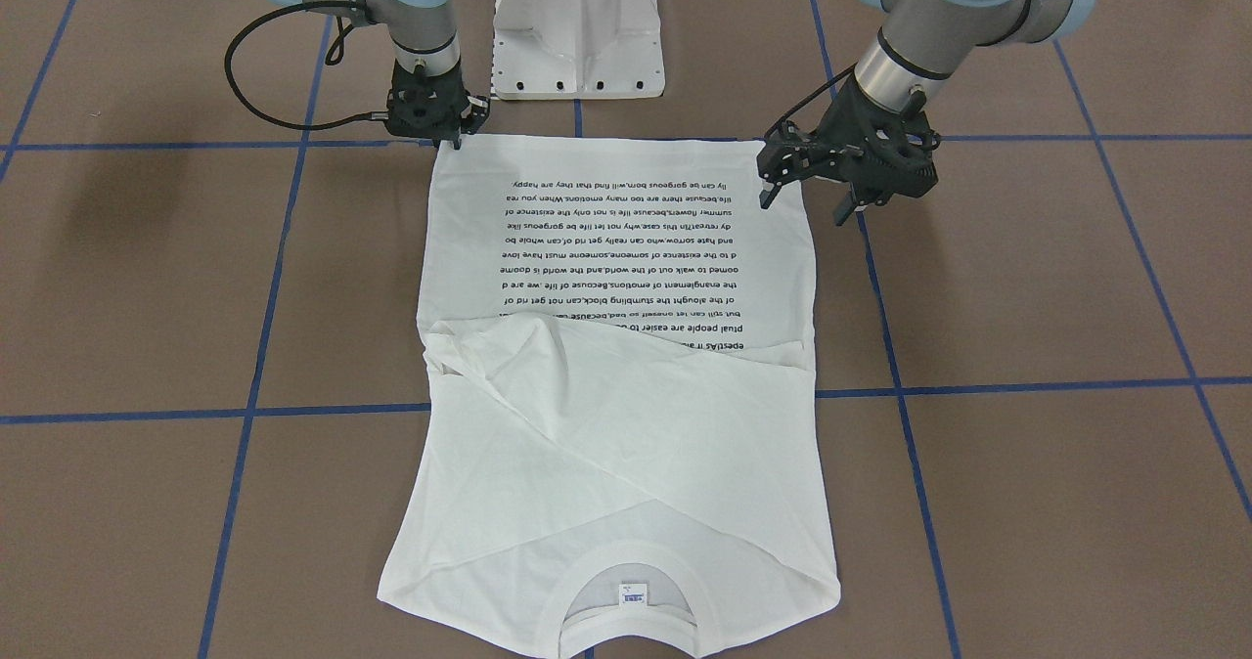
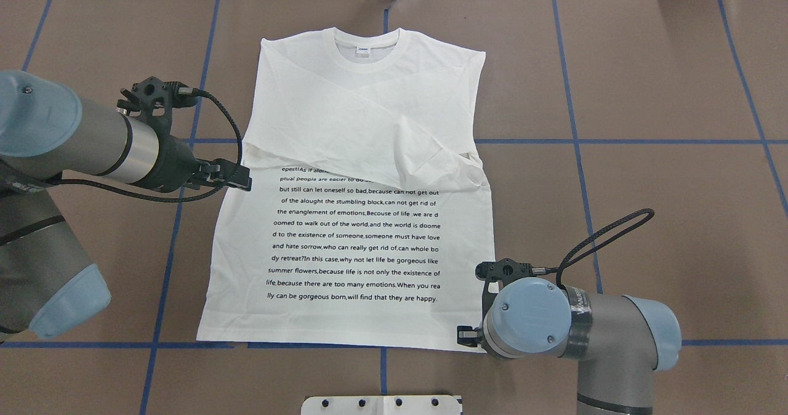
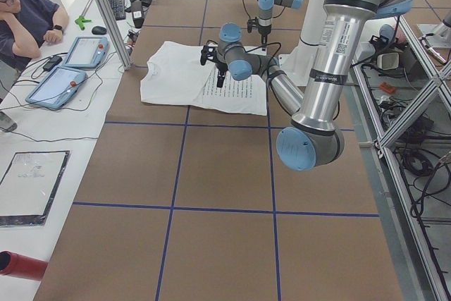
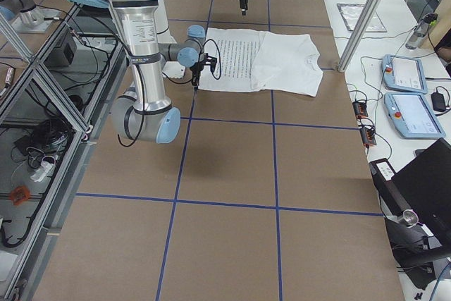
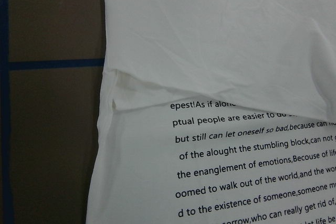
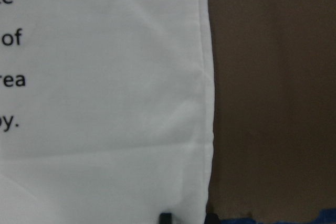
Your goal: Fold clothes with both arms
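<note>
To fold the T-shirt, my left gripper next needs to grip its hem corner, where the cloth edge is free, since the T-shirt's printed middle lies flat.
The white T-shirt lies flat, text side up, neck far from the robot, with the sleeves folded across the chest. My left gripper is open and hovers above the shirt's left edge by the sleeve fold, holding nothing; it also shows in the front view. My right gripper points down at the hem's corner on the robot's right. In the overhead view its wrist hides it. The right wrist view shows one fingertip on the hem; I cannot tell whether it is open or shut.
The white pedestal base stands just behind the hem. Blue tape lines cross the brown table. An operator and tablets are beside the table, on the shirt's neck side. An aluminium post stands near the neck end.
</note>
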`<action>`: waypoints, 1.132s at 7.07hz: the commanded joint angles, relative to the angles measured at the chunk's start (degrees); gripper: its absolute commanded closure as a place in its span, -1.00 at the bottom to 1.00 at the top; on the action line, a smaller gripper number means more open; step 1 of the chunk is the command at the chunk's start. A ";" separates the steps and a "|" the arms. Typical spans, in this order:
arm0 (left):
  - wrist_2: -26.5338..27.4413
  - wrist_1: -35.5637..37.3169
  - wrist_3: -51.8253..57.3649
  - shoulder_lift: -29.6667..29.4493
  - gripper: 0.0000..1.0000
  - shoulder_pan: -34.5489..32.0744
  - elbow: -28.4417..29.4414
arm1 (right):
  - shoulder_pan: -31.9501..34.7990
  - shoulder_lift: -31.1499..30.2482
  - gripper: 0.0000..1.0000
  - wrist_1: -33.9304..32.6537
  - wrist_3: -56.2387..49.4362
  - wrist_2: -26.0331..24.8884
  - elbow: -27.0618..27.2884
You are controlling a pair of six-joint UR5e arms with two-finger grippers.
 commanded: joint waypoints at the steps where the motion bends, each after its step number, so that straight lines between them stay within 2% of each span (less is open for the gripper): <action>1: -0.03 -0.03 0.00 0.02 -1.00 0.00 0.00 | 0.21 0.16 1.00 0.06 0.06 1.80 0.43; 4: 0.41 0.32 -0.87 0.98 -1.00 0.17 -0.08 | 1.61 0.51 1.00 0.15 0.06 1.73 4.11; 5: 0.76 0.15 -2.18 5.16 -1.00 0.96 -0.61 | 2.05 0.69 1.00 0.23 0.06 1.12 4.99; 6: 0.85 -0.03 -6.11 7.29 -1.00 4.36 -0.87 | 2.58 0.86 1.00 0.41 0.15 0.94 5.61; 8: 6.79 -1.95 -17.34 9.51 -1.00 16.19 -1.14 | 3.90 0.86 1.00 3.12 0.06 0.76 5.79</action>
